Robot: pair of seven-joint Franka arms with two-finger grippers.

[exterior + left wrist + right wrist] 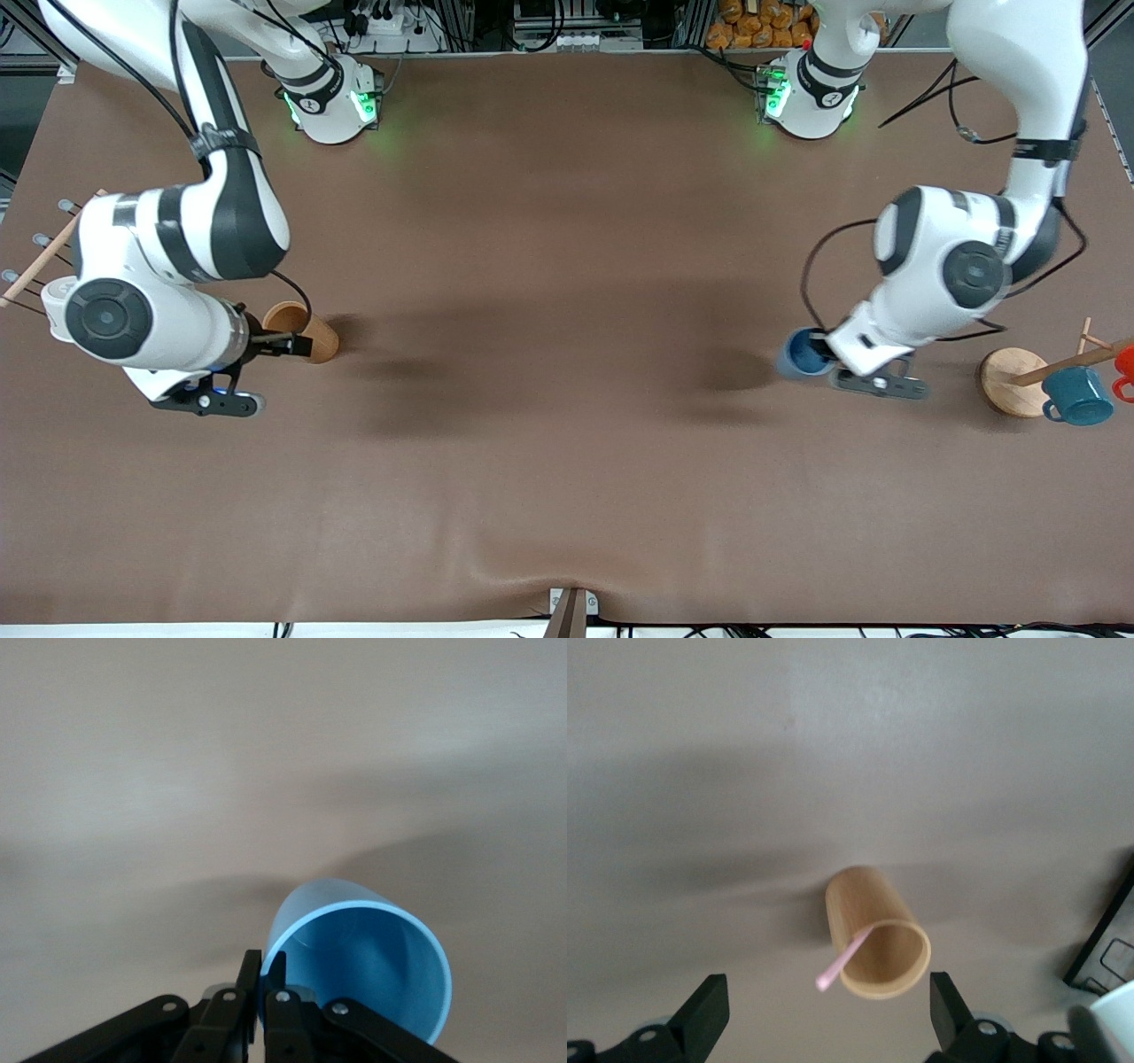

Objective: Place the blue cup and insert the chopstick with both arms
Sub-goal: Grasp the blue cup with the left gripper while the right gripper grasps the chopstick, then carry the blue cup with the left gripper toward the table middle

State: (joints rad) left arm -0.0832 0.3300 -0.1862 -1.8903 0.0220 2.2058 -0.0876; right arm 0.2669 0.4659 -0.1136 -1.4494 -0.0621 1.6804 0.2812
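Note:
My right gripper should next grab the chopstick by its thick end above the cup's tan rim, to insert it into the blue cup.
The blue cup is toward the left arm's end of the table. My left gripper is shut on its rim. In the left wrist view, one finger sits inside the blue cup and one outside, at the left gripper. The chopstick, thin and pale pink, stands in the tan wooden cup and sticks out over its rim. My right gripper is open above that tan cup, with nothing between its fingers. In the front view the right gripper hides the chopstick.
A mug stand with a round wooden base holds a teal mug and a red mug at the left arm's end. A rack with a wooden bar and white cups stands at the right arm's end. Brown cloth covers the table.

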